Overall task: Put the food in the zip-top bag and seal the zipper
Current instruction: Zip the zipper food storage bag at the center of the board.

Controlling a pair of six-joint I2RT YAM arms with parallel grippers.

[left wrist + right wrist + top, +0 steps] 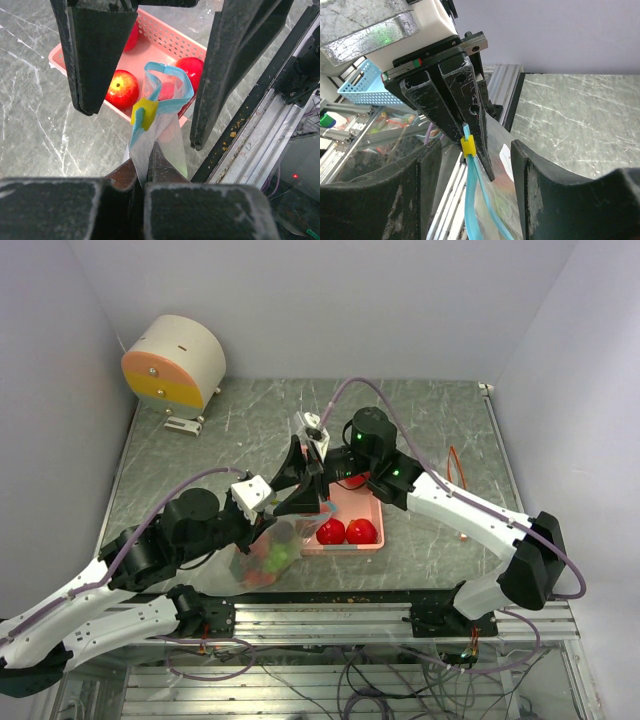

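Observation:
My right gripper closes on the yellow slider now, since my right gripper's fingers are level with the slider between them.
The clear zip-top bag (262, 562) hangs near the table's front edge with green and red-orange food (277, 556) inside. My left gripper (144, 167) is shut on the bag's top edge beside the yellow slider (144, 114) on the blue zipper (167, 82). My right gripper (475, 150) is open, one finger on each side of the slider (468, 147), neither touching it. Red apples (121, 89) lie in the pink tray (352, 508) just behind the bag. In the top view the left gripper (283, 508) and right gripper (298, 485) meet above the bag.
A round beige and orange device (175, 362) stands at the back left. The aluminium frame rail (340, 615) runs along the front edge right beside the bag. An orange cable (455, 465) lies at the right. A blue basket (357, 85) sits beyond the table.

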